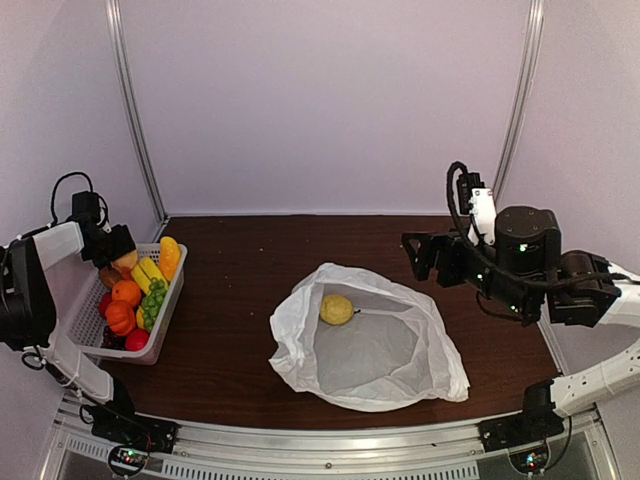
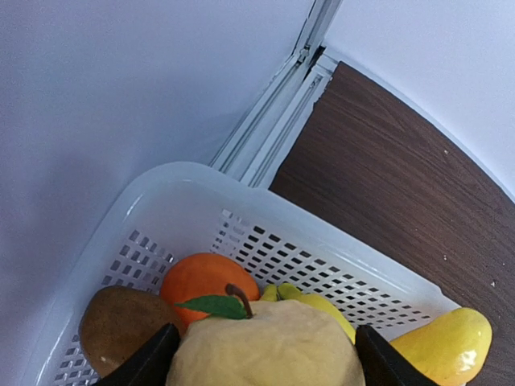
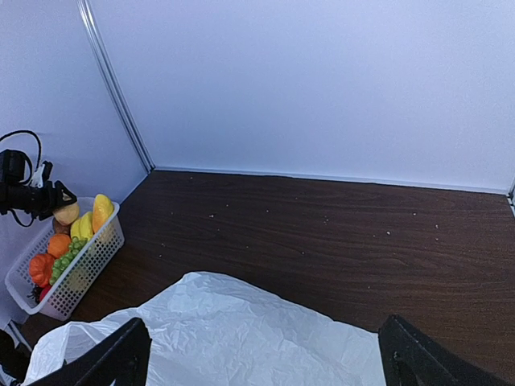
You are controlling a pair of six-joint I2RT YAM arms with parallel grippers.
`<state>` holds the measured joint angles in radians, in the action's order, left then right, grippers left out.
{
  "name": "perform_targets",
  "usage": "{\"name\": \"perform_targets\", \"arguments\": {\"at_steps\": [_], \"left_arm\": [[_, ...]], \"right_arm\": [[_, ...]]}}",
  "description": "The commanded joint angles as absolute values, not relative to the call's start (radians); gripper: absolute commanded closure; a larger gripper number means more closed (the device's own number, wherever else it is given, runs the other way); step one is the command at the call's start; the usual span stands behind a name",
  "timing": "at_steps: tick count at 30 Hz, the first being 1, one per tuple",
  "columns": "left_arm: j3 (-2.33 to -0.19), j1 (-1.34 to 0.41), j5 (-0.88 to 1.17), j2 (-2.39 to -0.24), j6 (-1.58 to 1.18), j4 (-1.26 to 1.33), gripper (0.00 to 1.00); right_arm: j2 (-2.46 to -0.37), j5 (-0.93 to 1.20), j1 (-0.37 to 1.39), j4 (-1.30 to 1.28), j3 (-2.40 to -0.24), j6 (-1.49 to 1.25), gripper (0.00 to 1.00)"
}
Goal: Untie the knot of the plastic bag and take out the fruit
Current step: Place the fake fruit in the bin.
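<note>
The peach [image 1: 126, 260] hangs low inside the basket's back rim, close beside the kiwi [image 1: 107, 278] and orange, so it is time for my left gripper to release it.
The plastic bag [image 1: 370, 350] stands open and puffed out on the dark table, with a yellow fruit [image 1: 336, 309] inside. No knot shows on it. My left gripper [image 1: 120, 250] hangs over the white basket [image 1: 168, 315], shut on a pale yellow peach [image 2: 273, 346] with a green leaf; both black fingers [image 2: 153, 358] press its sides. Under it lie an orange [image 2: 205, 281], a brown kiwi [image 2: 117, 326], bananas [image 2: 318, 304] and a mango [image 2: 447, 338]. My right gripper [image 1: 428, 258] hovers open above the bag's [image 3: 225, 338] right side, holding nothing.
The basket [image 3: 84, 269] stands at the table's left edge against the wall and also holds green grapes [image 1: 153, 300], a ribbed orange fruit [image 1: 120, 317] and a red apple [image 1: 137, 340]. White walls close in the back and sides.
</note>
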<state>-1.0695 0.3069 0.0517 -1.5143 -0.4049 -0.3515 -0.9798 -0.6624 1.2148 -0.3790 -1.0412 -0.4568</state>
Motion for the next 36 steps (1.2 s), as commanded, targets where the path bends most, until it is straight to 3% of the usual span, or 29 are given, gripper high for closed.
{"name": "perform_targets", "arguments": {"at_steps": [1,6,13,27,36], "left_arm": [[-1.097,0.32,0.053,-1.533,-0.382,-0.314,0.47],[-1.095,0.321,0.046,-1.536,-0.383,-0.319,0.19],[-1.095,0.32,0.051,-1.535,-0.378,-0.324,0.03],[-1.075,0.32,-0.035,-1.466,-0.362,-0.346,0.03],[-1.007,0.318,0.069,-1.275,-0.345,-0.372,0.03]], "right_arm": [[-0.971,-0.655,1.21,-0.4,-1.023,-0.477,0.01],[-0.965,-0.651,1.209,-0.397,-1.014,-0.483,0.01],[-0.954,-0.65,1.21,-0.396,-1.005,-0.487,0.01],[-0.954,-0.64,1.21,-0.39,-0.999,-0.488,0.01],[-0.911,-0.549,1.21,-0.325,-0.976,-0.417,0.01]]}}
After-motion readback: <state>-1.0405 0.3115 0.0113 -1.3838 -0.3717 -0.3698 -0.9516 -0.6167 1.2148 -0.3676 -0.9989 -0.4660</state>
